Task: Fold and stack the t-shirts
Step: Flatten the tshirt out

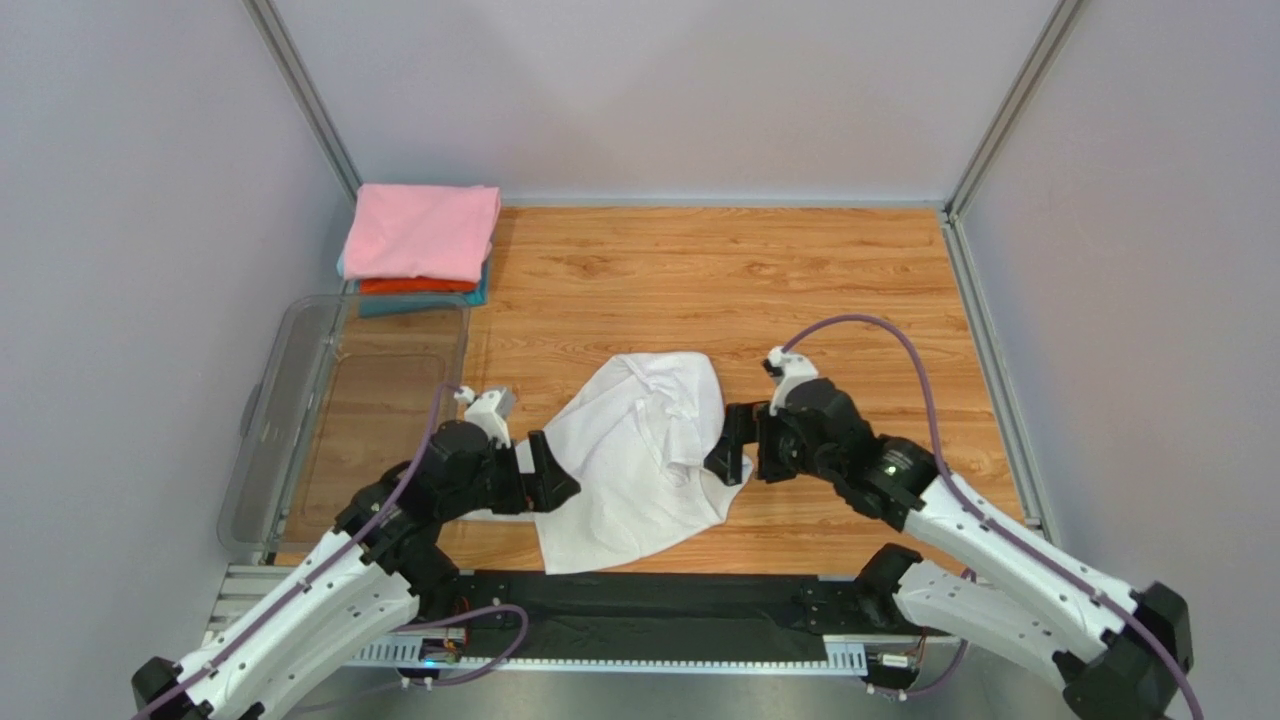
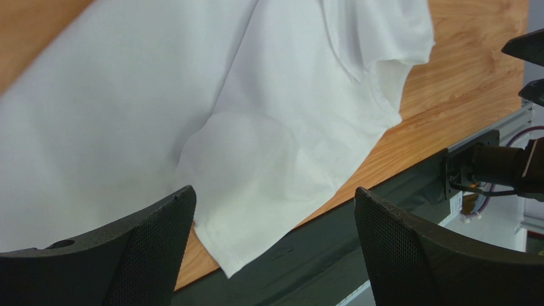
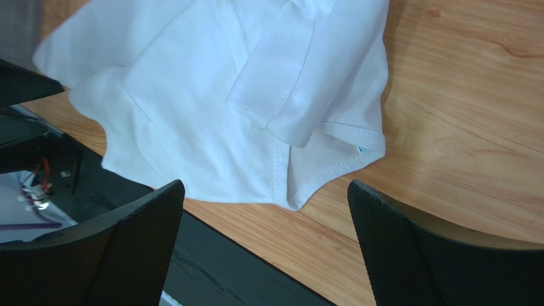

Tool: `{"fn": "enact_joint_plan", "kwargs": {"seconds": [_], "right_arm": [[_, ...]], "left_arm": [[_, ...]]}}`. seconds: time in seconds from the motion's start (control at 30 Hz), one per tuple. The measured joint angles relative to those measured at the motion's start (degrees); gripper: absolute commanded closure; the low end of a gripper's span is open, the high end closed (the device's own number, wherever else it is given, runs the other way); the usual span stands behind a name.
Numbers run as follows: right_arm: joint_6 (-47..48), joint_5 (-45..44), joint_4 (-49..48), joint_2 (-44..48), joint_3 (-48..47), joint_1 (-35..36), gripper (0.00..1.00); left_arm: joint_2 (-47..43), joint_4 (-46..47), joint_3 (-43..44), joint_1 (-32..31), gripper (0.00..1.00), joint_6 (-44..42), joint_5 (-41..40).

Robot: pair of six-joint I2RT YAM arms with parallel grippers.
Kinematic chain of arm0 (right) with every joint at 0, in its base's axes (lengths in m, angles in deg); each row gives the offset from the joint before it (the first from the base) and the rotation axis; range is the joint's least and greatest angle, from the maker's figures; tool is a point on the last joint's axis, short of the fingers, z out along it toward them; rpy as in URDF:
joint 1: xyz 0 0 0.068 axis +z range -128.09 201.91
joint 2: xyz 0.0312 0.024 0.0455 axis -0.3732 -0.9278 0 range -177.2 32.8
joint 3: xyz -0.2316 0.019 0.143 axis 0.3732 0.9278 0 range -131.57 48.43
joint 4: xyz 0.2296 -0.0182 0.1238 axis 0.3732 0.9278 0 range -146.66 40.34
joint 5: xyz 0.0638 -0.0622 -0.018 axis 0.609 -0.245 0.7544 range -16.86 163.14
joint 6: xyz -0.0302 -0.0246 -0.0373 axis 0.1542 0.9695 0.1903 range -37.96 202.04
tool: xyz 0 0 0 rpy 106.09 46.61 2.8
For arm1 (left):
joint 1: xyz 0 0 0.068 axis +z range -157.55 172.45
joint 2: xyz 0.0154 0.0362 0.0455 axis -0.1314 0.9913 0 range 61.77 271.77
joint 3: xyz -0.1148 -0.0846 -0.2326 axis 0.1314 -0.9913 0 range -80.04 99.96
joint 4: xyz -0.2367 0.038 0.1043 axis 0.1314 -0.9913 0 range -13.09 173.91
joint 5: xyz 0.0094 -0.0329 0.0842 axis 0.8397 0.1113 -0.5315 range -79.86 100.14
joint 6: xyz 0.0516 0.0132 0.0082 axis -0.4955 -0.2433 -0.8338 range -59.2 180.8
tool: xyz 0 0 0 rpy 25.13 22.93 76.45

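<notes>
The left gripper grabs the white t-shirt by its sleeve corner at the t-shirt's near edge next, to spread it flat for folding.
A white t-shirt lies crumpled on the wooden table between my two arms, its lower corner hanging over the black front strip. It fills the left wrist view and the right wrist view, where a tiny light-blue label peeks out at its hem. My left gripper sits at the shirt's left edge, open, with nothing between its fingers. At the shirt's right edge my right gripper is open and empty too. Folded tees, pink on orange-red on teal, are stacked at the back left.
A clear plastic bin stands along the left side, next to my left arm. A black strip runs along the table's near edge. Grey walls with metal posts close in the table on three sides.
</notes>
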Motion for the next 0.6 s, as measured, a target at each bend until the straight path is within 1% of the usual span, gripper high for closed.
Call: {"fn": "enact_joint_plan", "kwargs": {"seconds": [0.13, 0.2, 0.27, 0.3, 0.37, 0.4, 0.43, 0.47, 0.5, 0.53, 0.57, 0.6], "right_arm": [[-1.6, -6.4, -2.9, -10.7, -0.6, 5.6, 0.00], [-2.2, -8.4, -3.7, -15.8, -1.6, 6.4, 0.01], [-2.7, -10.0, -4.7, -20.5, -2.8, 6.9, 0.02], [-3.0, -10.8, -5.4, -22.7, -3.6, 7.1, 0.02], [-3.5, -12.3, -6.3, -26.9, -5.3, 7.3, 0.07], [-3.7, -12.8, -6.8, -28.3, -5.9, 7.3, 0.11], [-3.8, -13.4, -7.1, -29.8, -6.6, 7.4, 0.22], [-4.1, -13.9, -7.4, -31.1, -7.3, 7.4, 0.31], [-4.1, -14.3, -7.7, -32.0, -7.7, 7.5, 0.44], [-4.3, -14.7, -8.0, -32.9, -8.3, 7.5, 0.64], [-4.6, -15.1, -8.2, -33.5, -8.6, 7.5, 0.71], [-5.0, -15.4, -8.4, -33.8, -8.8, 7.5, 0.80]], "left_arm": [[-5.4, -2.3, -6.6, 0.0, 0.07, 4.7, 1.6], [-5.5, -2.3, -9.0, 0.0, 0.09, 6.5, 2.7], [-4.5, -2.3, -10.9, 0.0, 0.10, 7.7, 3.8], [-3.8, -2.2, -11.7, 0.0, 0.13, 8.2, 4.4], [-2.8, -0.7, -12.2, 0.0, 0.15, 9.3, 5.4], [-2.3, 0.1, -12.5, 0.0, 0.20, 9.7, 5.8], [-1.9, 0.8, -12.7, 0.0, 0.25, 10.2, 6.2], [-1.4, 1.5, -13.0, 0.0, 0.32, 10.4, 6.3], [-1.0, 1.9, -13.3, 0.0, 0.49, 10.7, 6.5], [-0.7, 2.4, -13.5, 0.0, 0.60, 11.0, 6.5], [-0.3, 2.7, -13.9, 0.0, 0.69, 11.2, 6.7], [0.2, 2.9, -14.4, 0.0, 0.86, 11.1, 6.8]]}}
